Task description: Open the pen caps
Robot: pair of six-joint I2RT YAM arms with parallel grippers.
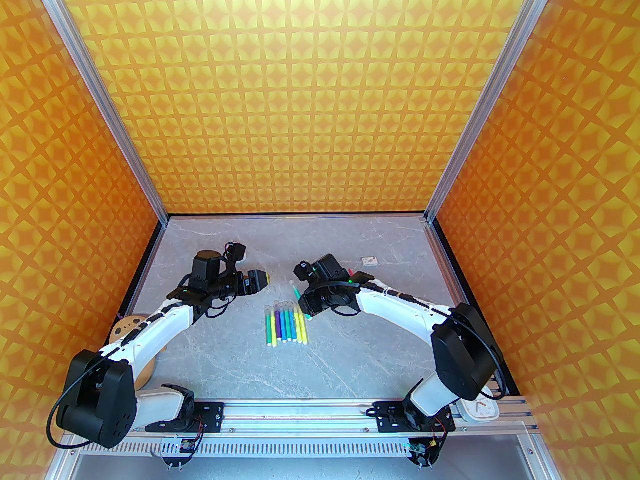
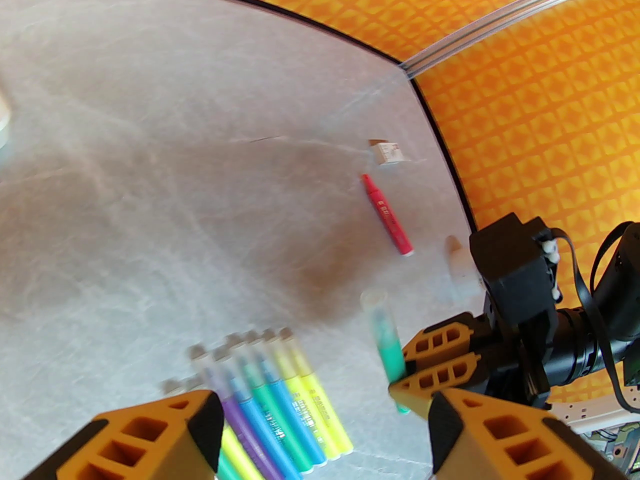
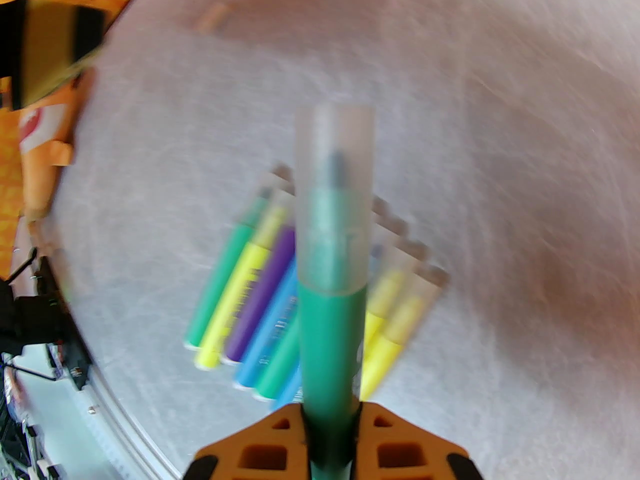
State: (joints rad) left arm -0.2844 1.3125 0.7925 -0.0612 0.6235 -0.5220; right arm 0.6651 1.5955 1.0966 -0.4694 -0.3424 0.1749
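Observation:
My left gripper should next grab the teal pen's translucent cap to pull it open while my right gripper holds the pen's body.
My right gripper (image 3: 330,418) is shut on the barrel of a teal pen (image 3: 327,338). The pen points away from the wrist, and its translucent cap (image 3: 334,168) sits on the tip. In the top view this gripper (image 1: 299,294) holds the pen just right of a row of several capped pens (image 1: 286,323) lying side by side. My left gripper (image 2: 320,428) is open above the row's far end (image 2: 280,403), a short way left of the held pen (image 2: 387,343). A red pen (image 2: 387,215) lies uncapped farther back, with a small white box near it.
A small white box (image 1: 370,260) lies at the back right of the grey table (image 1: 320,363). A round wooden piece with holes (image 1: 127,328) sits by the left arm. A white device (image 1: 480,410) rests at the front right corner. Orange patterned walls enclose three sides.

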